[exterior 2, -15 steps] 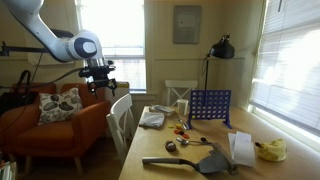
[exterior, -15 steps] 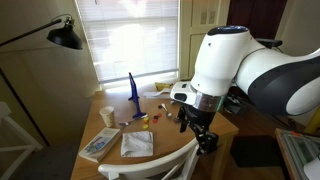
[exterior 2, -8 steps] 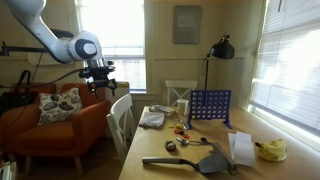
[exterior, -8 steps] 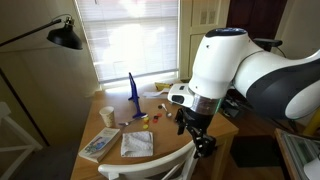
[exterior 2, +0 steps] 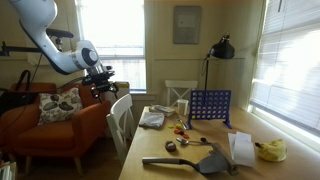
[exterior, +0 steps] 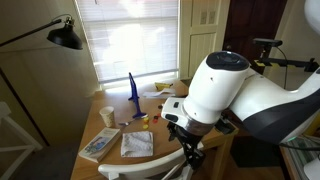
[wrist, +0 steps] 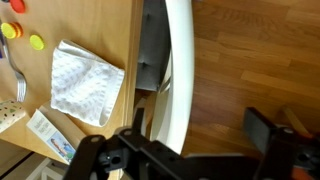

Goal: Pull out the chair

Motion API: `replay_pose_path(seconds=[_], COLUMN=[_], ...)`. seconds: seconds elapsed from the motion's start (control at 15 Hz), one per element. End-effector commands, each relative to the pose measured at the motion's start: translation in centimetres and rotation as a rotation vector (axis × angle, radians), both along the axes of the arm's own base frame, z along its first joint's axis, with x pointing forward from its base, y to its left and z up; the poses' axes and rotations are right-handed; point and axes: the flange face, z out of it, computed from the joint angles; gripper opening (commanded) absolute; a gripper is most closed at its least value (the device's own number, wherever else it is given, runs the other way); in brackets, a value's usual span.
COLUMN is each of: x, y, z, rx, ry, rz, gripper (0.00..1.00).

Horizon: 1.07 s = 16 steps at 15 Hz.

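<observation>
My gripper moves lower, before it closes on the chair's top bar [exterior: 150, 166]: the bar lies between my fingers, but in an exterior view they stop above the chair's back.
The white wooden chair [exterior 2: 120, 118] is tucked against the side of the wooden table [exterior 2: 165, 140]. In an exterior view its curved top rail [exterior: 150, 166] lies at the bottom, just left of my gripper [exterior: 188, 152]. In the wrist view the rail [wrist: 180, 70] runs down the middle of the picture. My gripper [wrist: 200, 128] is open, with one dark finger on each side of the rail and no contact visible. In an exterior view my gripper [exterior 2: 104, 88] hangs just above the chair's back.
The table [exterior: 97, 122] holds a white cloth [wrist: 85, 80], a book [exterior: 98, 146], a blue grid game [exterior 2: 208, 105] and small pieces. An orange armchair [exterior 2: 45, 128] stands behind the chair. A second white chair [exterior 2: 180, 92] and a floor lamp [exterior 2: 220, 48] are at the far end.
The arm has come down and moved toward the chair, bringing my open gripper to the level of the top rail. The chair has not moved.
</observation>
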Motion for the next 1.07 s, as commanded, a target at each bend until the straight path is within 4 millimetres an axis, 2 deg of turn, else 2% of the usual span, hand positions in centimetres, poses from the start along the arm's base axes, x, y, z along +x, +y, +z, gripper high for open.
replay_pose_path(seconds=[0.0,0.27,0.4,0.47,0.6,0.67,0.8,1.0], x=[1.7,2.4,3.0,3.4,4.3,4.7,5.3,5.7], y=[1.6,3.0,3.1,3.0,2.7,2.5,2.5,2.7], z=[-1.5,-3.2,-3.8,-4.0,-4.4,-4.6,-5.0,-5.8], rx=[-0.058,-0.052,-0.061,-0.062,-0.073,-0.075,-0.061,-0.045], ry=[-0.048,-0.047,-0.051,-0.054,-0.061,-0.065,-0.067,-0.06], rz=[0.028,0.044,0.055,0.065,0.076,0.079,0.078,0.08], gripper=[1.0,1.0,0.91,0.95,0.9,0.85,0.61,0.38])
